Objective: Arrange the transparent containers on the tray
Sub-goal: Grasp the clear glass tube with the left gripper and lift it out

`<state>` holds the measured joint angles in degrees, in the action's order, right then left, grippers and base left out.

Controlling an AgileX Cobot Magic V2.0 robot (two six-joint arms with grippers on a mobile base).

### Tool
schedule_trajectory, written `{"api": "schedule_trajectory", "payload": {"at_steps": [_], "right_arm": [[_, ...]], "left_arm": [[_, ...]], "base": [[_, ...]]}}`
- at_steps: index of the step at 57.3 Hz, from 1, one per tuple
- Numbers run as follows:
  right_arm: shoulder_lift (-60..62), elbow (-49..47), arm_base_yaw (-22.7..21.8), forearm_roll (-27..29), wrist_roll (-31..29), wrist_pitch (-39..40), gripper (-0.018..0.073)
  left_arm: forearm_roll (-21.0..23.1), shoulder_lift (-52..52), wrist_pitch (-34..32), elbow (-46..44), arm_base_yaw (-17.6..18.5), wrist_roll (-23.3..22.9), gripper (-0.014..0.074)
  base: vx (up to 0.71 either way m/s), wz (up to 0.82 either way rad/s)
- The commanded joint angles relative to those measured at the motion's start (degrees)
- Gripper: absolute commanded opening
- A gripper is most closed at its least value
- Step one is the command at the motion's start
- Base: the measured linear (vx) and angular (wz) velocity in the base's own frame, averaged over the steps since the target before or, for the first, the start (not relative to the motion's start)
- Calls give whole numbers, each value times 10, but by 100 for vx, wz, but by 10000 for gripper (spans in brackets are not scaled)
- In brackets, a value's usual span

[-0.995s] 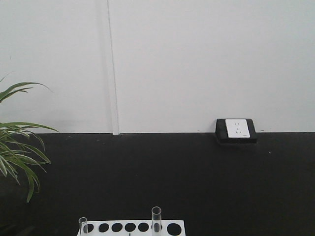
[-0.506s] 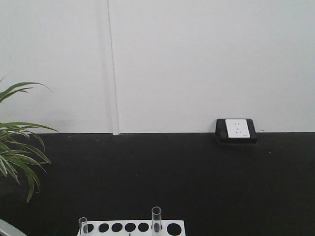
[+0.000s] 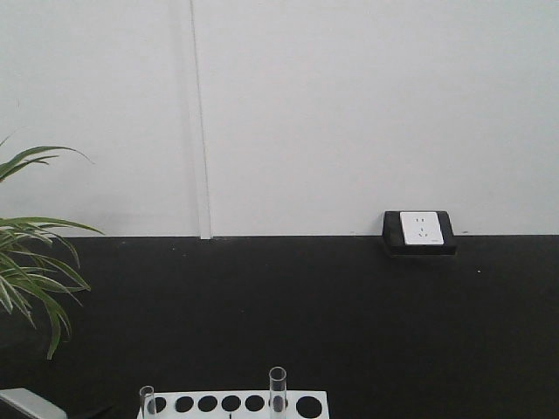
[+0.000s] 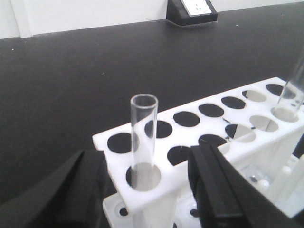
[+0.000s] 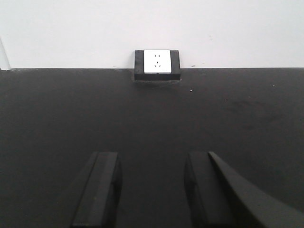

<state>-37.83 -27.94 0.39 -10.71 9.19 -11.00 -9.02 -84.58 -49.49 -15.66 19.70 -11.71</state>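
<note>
The near tube's lower part is inside the rack's corner hole (image 4: 143,177), so my left gripper should next grip its upper part above the rack.
Two clear test tubes stand upright in a white holed rack (image 3: 231,403): a shorter tube (image 3: 147,400) at its left end and a taller tube (image 3: 278,388) further right. In the left wrist view the near tube (image 4: 144,137) rises from the rack's corner hole. My left gripper (image 4: 149,164) is open and straddles that tube, one black finger (image 4: 90,185) on each side, with gaps to the glass. The other tube (image 4: 292,90) stands at the right edge. My right gripper (image 5: 152,166) is open over bare black tabletop. The yellow tray is out of view.
The rack (image 4: 209,137) has several vacant holes. A wall socket box (image 3: 419,231) sits at the table's back edge against the white wall. Plant leaves (image 3: 31,262) hang over the left side. A grey part of the left arm (image 3: 26,403) shows at the bottom left.
In the front view, a grey part of the left arm has come into the bottom left corner and moved right toward the rack. Tubes and rack have not moved.
</note>
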Motion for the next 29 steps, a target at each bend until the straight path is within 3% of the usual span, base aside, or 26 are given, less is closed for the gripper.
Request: {"api": "schedule_trajectory", "payload": {"at_steps": [1,29], "right_arm": [[-2,-20,1,-3,-3,43,403],[-2,-20,1,-3,-4,43,403]], "left_arm": [[5,4,-54,-31,3,-6,507],[5,-77,-52,-96,3,-7,487]], "base": [[0,0],[0,0]]}}
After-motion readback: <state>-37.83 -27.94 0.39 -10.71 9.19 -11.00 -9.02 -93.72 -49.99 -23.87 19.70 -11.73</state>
